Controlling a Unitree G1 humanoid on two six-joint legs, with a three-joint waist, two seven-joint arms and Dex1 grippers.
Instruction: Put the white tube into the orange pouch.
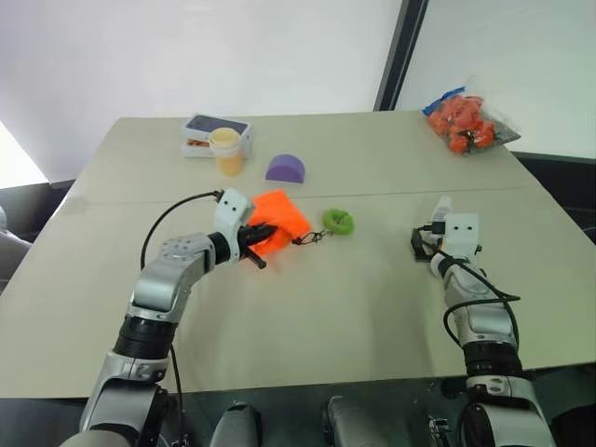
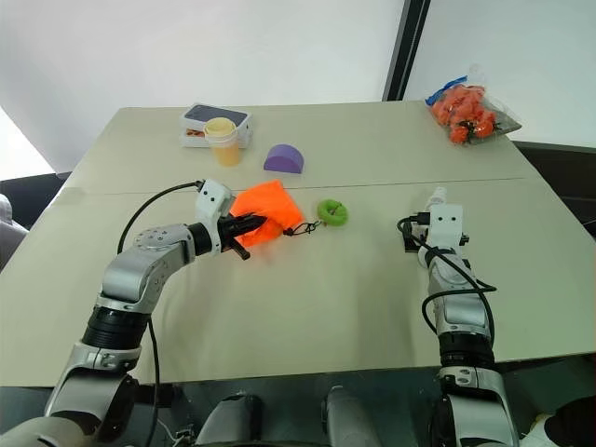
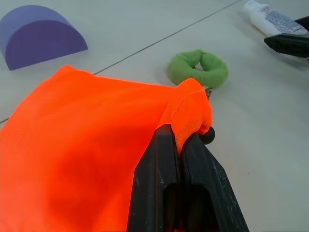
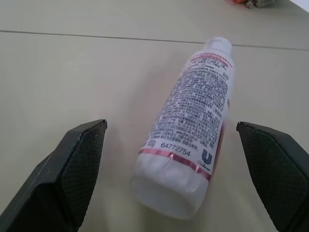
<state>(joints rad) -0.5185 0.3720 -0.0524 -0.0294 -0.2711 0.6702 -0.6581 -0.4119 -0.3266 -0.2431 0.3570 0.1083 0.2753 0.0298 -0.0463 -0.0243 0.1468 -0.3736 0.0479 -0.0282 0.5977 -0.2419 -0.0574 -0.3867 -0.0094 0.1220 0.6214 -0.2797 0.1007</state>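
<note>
The fingers of my right gripper are on either side of the white tube's printed label [image 4: 186,121]. My right gripper needs to close on the tube.
The orange pouch [image 1: 279,216] lies left of the table's middle, one corner lifted, and its dark cord [image 1: 312,238] trails toward a green ring. My left gripper [image 3: 181,134] is shut on a fold of the pouch's edge. The white tube [image 4: 193,121] lies flat on the table at the right, its printed label up and its capped end away from me. My right gripper [image 4: 171,124] stands open with one finger on each side of the tube, neither touching it. In the head views the tube [image 1: 443,204] peeks out just beyond the right wrist.
A green ring [image 1: 338,221] sits right of the pouch, with a purple half-round block [image 1: 285,168] behind it. At the back left stand a pale yellow cup [image 1: 226,150] and a flat box [image 1: 215,130]. A clear bag of orange items [image 1: 464,121] lies at the back right.
</note>
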